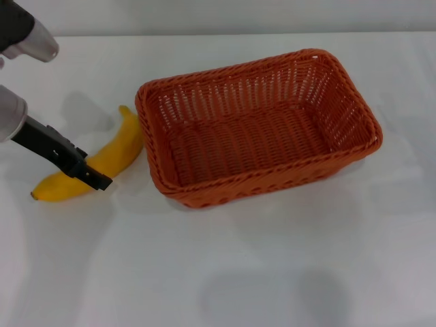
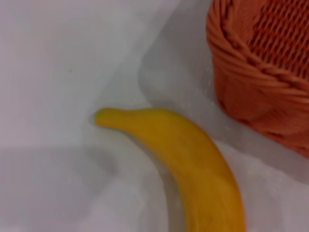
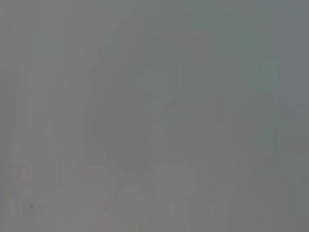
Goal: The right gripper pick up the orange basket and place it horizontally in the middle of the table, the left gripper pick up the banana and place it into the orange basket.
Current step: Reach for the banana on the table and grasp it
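Observation:
My left gripper's fingers reach down across the banana's middle (image 1: pixel 107 161) (image 2: pixel 203 188), on either side of the banana. I need to close my left gripper on the banana.
The orange basket (image 1: pixel 272 181) stands empty on the white table (image 1: pixel 238 272), its long side running left to right, near the middle. The yellow banana (image 1: pixel 119 151) lies flat just left of it, close to the basket's left wall. My left gripper (image 1: pixel 90 175) reaches in from the left edge and sits low over the banana's near half, covering part of it. In the left wrist view the banana (image 2: pixel 193 159) fills the middle, with a corner of the basket (image 2: pixel 260 92) beside it. The right gripper is out of view; its wrist view shows only plain grey.
White tabletop stretches in front of and to the right of the basket. A grey wall edge runs along the table's far side.

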Available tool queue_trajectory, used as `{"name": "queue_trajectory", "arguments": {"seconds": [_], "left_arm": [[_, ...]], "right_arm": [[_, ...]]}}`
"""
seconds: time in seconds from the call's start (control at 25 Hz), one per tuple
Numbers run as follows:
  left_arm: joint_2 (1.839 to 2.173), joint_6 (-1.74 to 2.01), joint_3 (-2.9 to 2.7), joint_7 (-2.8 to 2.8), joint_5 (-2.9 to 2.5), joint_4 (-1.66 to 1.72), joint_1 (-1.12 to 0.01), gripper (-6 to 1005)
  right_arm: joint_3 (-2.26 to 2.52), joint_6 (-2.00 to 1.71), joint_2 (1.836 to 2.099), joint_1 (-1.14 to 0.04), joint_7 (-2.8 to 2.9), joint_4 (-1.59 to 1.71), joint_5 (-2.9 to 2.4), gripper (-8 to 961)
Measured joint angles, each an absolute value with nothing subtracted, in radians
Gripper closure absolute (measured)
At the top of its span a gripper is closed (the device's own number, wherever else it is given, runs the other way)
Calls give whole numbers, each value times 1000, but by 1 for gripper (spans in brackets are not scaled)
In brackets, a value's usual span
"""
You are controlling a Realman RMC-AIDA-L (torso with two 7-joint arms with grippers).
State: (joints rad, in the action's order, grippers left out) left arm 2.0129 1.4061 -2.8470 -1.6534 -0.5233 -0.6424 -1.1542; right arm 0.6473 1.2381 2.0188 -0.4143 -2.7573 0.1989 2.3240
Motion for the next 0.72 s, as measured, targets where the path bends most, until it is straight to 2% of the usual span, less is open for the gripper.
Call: {"name": "queue_trajectory", "arguments": {"seconds": [0.28, 0.72], "left_arm": [[2021, 1381, -2847, -1649, -532, -641, -1155, 131], [2012, 1379, -2847, -1647, -568, -617, -1175, 509]], "right_arm": [[647, 1238, 2019, -414, -2757, 188, 2345, 315], [647, 1238, 2020, -414, -2756, 181, 2350, 315]]}}
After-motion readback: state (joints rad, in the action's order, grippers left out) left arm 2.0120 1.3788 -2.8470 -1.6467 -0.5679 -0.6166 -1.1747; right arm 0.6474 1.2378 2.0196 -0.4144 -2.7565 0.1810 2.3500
